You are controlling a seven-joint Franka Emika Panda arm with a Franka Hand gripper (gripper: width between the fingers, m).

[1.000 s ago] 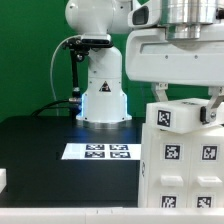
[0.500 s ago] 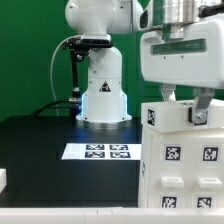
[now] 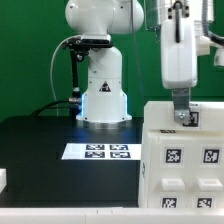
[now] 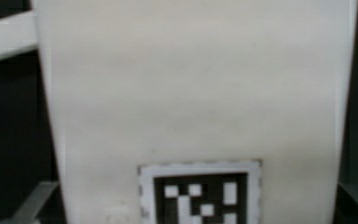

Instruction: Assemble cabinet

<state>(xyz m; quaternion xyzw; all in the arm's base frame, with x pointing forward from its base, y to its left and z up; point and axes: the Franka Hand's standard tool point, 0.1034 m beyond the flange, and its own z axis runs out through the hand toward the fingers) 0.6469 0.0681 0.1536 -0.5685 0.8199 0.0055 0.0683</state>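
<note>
The white top's lower edge rests on the upper rim of the cabinet body in the exterior view, so it is time for my gripper to open now.
The cabinet (image 3: 185, 160) is a large white box with black-and-white tags, standing at the exterior view's right front. My gripper (image 3: 183, 116) comes straight down onto its top edge, with the hand seen side-on. In the wrist view a broad white cabinet panel (image 4: 194, 90) with one tag (image 4: 202, 196) fills the space between the jaws, and my gripper (image 4: 197, 214) spans it. Only dark slivers of the fingers show at the panel's two sides. The jaws look closed on the cabinet's top part.
The marker board (image 3: 97, 151) lies flat on the black table in front of the arm's white base (image 3: 100, 95). A small white block (image 3: 3, 180) sits at the exterior view's left edge. A green wall stands behind.
The hand has turned a little over half of a quarter turn on top of the cabinet, from broad face-on to narrow side-on. The cabinet's top part looks turned with it.
</note>
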